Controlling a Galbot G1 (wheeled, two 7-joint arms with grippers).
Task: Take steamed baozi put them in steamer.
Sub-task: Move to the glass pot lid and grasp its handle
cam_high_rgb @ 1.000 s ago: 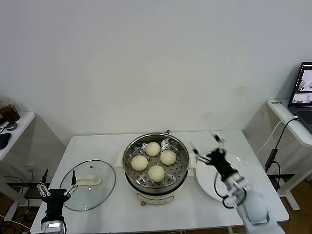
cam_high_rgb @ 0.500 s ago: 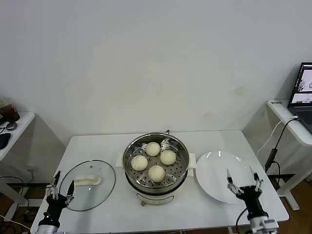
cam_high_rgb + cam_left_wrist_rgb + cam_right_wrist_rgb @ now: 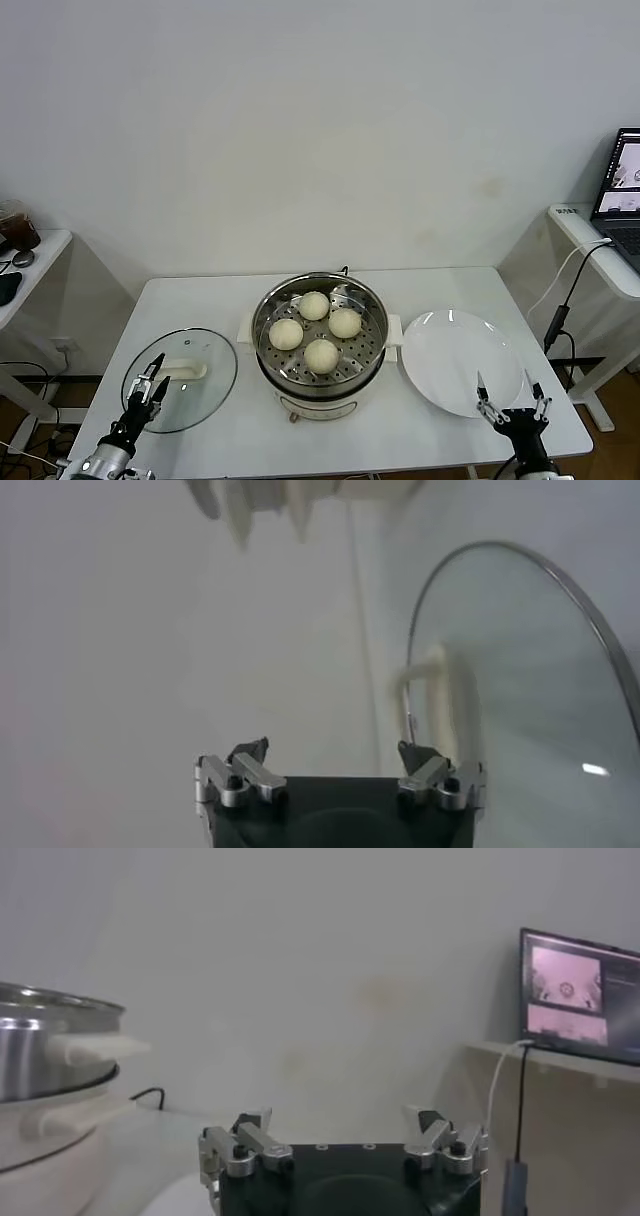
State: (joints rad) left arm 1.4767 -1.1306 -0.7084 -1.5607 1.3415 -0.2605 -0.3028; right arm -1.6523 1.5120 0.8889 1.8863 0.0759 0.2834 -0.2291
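My left gripper should next grab the lid by its narrow cream handle (image 3: 184, 369); the lid's glass disc is far wider than my open fingers.
Several pale steamed baozi (image 3: 320, 355) lie on the perforated tray inside the shiny steamer (image 3: 372, 358) at the table's middle; its steel wall and white handle show in the right wrist view as steamer (image 3: 40, 1058). My left gripper (image 3: 149, 385) hangs open and empty at the table's front left, over the near rim of the glass lid. My right gripper (image 3: 511, 397) stands open and empty at the front right, by the near edge of the white plate. In the wrist views both the left gripper (image 3: 335, 750) and the right gripper (image 3: 345, 1118) have their fingers spread wide.
A round glass lid (image 3: 205, 395) with a cream handle lies left of the steamer, lid (image 3: 530, 690) also close under the left wrist. A flat white plate (image 3: 455, 360) lies bare to the right. A side table with a laptop (image 3: 625, 200) stands at far right.
My right arm has pulled back from beside the steamer, over the plate, down to the front right edge. My left gripper has shifted slightly right, over the lid's rim. Both stay open.
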